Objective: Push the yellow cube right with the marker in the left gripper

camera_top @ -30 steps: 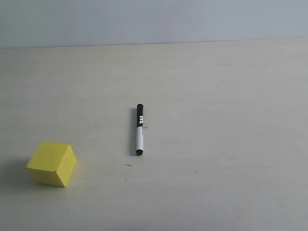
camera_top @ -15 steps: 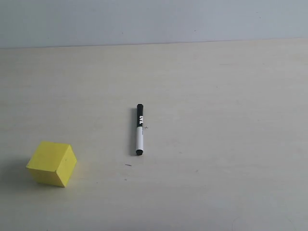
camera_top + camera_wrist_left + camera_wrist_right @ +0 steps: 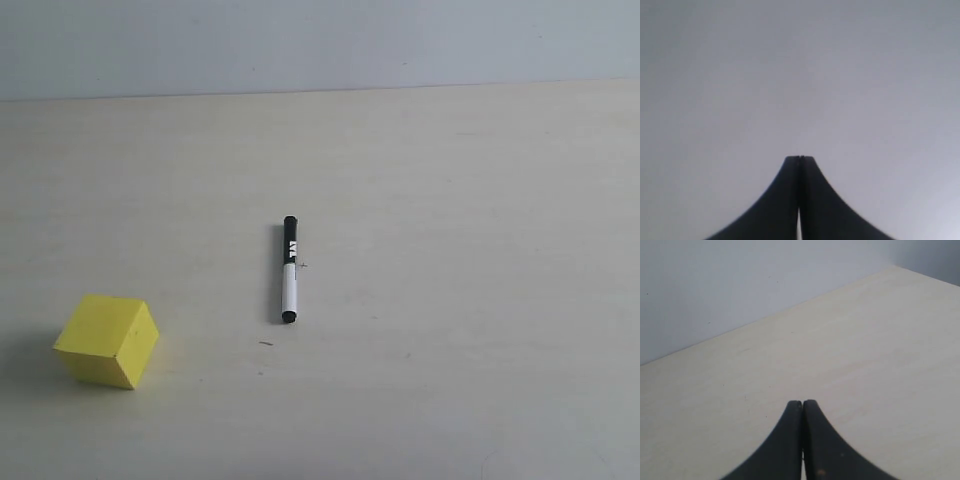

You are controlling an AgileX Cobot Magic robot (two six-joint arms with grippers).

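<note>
The left gripper grabs the marker by its white body point(image 3: 289, 289) next, leaving the marker's black half point(image 3: 290, 239) free to push the yellow cube.
The marker point(image 3: 289, 269) lies flat on the pale table in the exterior view, near the middle, black cap half pointing away, white barrel toward the front. The yellow cube point(image 3: 107, 340) rests at the front left, well apart from the marker. Neither arm shows in the exterior view. My left gripper point(image 3: 800, 158) is shut with nothing between its jaws and faces only a blank grey wall. My right gripper point(image 3: 802, 402) is also shut and empty, held over bare tabletop.
The pale wooden table point(image 3: 450, 250) runs back to a grey wall point(image 3: 320, 40). In the right wrist view the table's far edge point(image 3: 790, 310) meets the wall. A small dark speck point(image 3: 266, 343) lies in front of the marker.
</note>
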